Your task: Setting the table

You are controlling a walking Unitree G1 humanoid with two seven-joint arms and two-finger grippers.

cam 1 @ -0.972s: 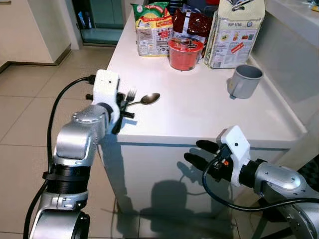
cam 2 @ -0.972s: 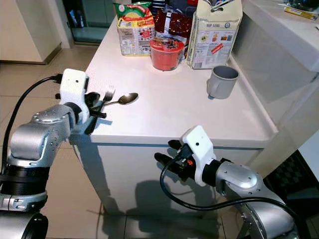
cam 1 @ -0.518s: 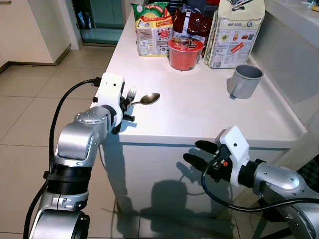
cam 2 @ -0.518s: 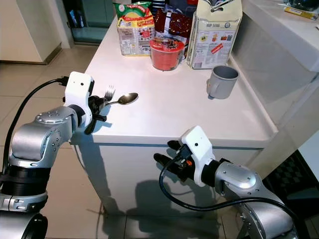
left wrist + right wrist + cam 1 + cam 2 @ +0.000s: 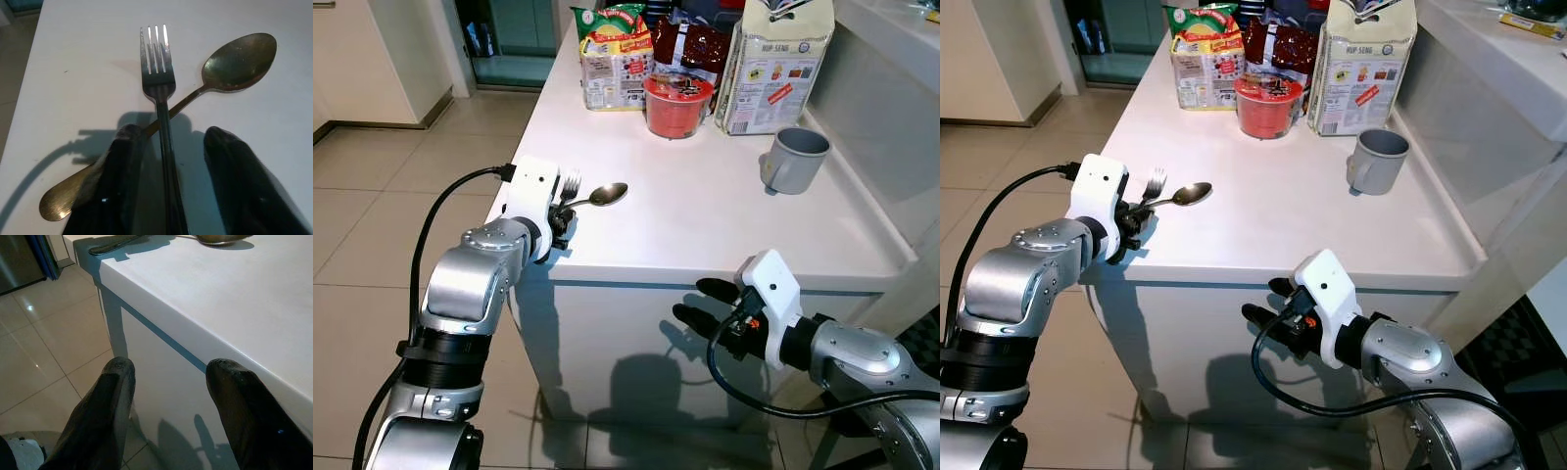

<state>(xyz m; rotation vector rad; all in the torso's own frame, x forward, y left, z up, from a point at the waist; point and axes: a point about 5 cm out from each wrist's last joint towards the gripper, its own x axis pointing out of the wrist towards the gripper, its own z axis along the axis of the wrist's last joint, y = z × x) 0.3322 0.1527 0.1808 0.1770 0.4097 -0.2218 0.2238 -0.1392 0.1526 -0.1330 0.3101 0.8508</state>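
Note:
The metal fork has its pointed teeth at its far end, so my left gripper should next grab the fork by its slim handle point(image 5: 169, 169).
A fork point(image 5: 156, 73) and a spoon point(image 5: 238, 61) lie crossed on the white table point(image 5: 705, 225) near its left edge, the fork point(image 5: 571, 184) over the spoon's handle. My left gripper point(image 5: 558, 223) is open at that edge. Its two fingers straddle the fork's handle low over the tabletop, and one finger point(image 5: 112, 176) covers part of the spoon's handle. My right gripper point(image 5: 703, 301) hangs open and empty below the table's front edge, in front of the white side panel.
A grey mug point(image 5: 793, 159) stands at the right of the table. At the far end are a red lidded cup point(image 5: 676, 103), snack packets point(image 5: 617, 59) and a tall paper bag point(image 5: 775, 64). A raised white counter point(image 5: 891, 39) runs along the right; tiled floor point(image 5: 372, 196) lies to the left.
My left gripper has moved down and to the right onto the cutlery handles, so its fingers now sit either side of the fork. The right arm has hardly moved.

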